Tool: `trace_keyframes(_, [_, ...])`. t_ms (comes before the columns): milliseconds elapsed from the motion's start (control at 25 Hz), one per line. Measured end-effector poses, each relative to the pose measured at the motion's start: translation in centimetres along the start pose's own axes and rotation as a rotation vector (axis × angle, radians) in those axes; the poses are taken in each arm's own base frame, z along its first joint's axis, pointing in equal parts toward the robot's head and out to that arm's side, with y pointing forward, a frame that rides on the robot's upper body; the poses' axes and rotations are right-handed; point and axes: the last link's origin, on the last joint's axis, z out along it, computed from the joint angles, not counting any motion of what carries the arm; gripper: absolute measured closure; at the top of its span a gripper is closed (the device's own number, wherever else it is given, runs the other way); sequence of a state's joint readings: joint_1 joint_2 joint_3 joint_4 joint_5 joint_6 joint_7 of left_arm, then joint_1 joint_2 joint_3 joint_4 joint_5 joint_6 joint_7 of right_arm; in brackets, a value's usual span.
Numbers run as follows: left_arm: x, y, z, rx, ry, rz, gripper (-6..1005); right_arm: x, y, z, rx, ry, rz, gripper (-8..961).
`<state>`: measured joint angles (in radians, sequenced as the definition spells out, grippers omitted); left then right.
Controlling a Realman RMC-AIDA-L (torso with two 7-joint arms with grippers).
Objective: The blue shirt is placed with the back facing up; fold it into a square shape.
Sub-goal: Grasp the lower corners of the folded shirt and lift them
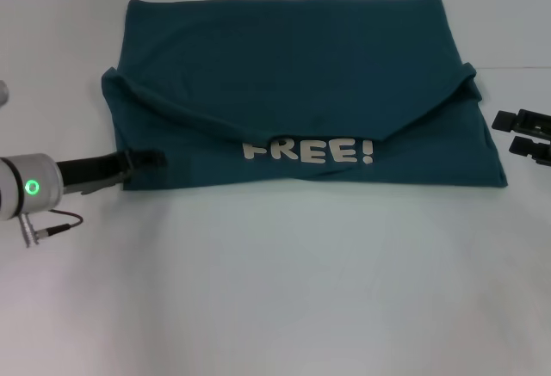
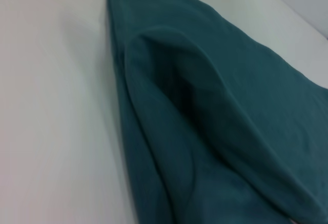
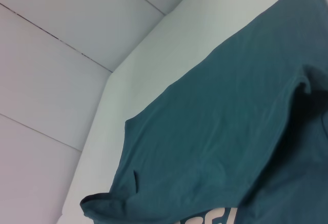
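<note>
I need to close my left gripper on the shirt's lower layer [image 1: 172, 169], as its fingers reach down over it beside the folded flap [image 1: 172, 114]. Closing now would hold it now.
The blue shirt [image 1: 284, 75] lies spread on the white table [image 1: 275, 290], one broad flap folded from the far side toward the front over its lower part. White letters "FREE [image 1: 307, 150]!" show below the flap near the front hem. My left gripper [image 1: 151, 161] is low at the shirt's front left corner, its tip at the cloth's edge. My right gripper [image 1: 508, 132] is open and empty, just off the shirt's right edge. The left wrist view shows a folded flap of the shirt [image 2: 215, 106] up close. The right wrist view shows the shirt [image 3: 230, 131] and part of the letters [image 3: 212, 218].
White wall panels [image 3: 77, 39] rise behind the table's far edge. Bare tabletop stretches in front of the shirt toward me. A thin cable [image 1: 60, 224] hangs by my left wrist.
</note>
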<state>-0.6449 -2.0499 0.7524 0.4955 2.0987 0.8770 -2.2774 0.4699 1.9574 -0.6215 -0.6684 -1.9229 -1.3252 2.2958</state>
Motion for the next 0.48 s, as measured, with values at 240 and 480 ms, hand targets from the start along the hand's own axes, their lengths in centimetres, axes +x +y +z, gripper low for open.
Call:
trace_keyframes(240, [-0.19, 0.55, 0.64, 0.011, -0.006, 0.029, 383, 0.16, -0.15, -0.06, -0.001, -0.003, 0.005, 156])
trace_keyframes(480, [0.19, 1.0, 0.51, 0.007, 0.027, 0.045, 447, 0.2, -0.31, -0.22, 0.003, -0.005, 0.005, 156])
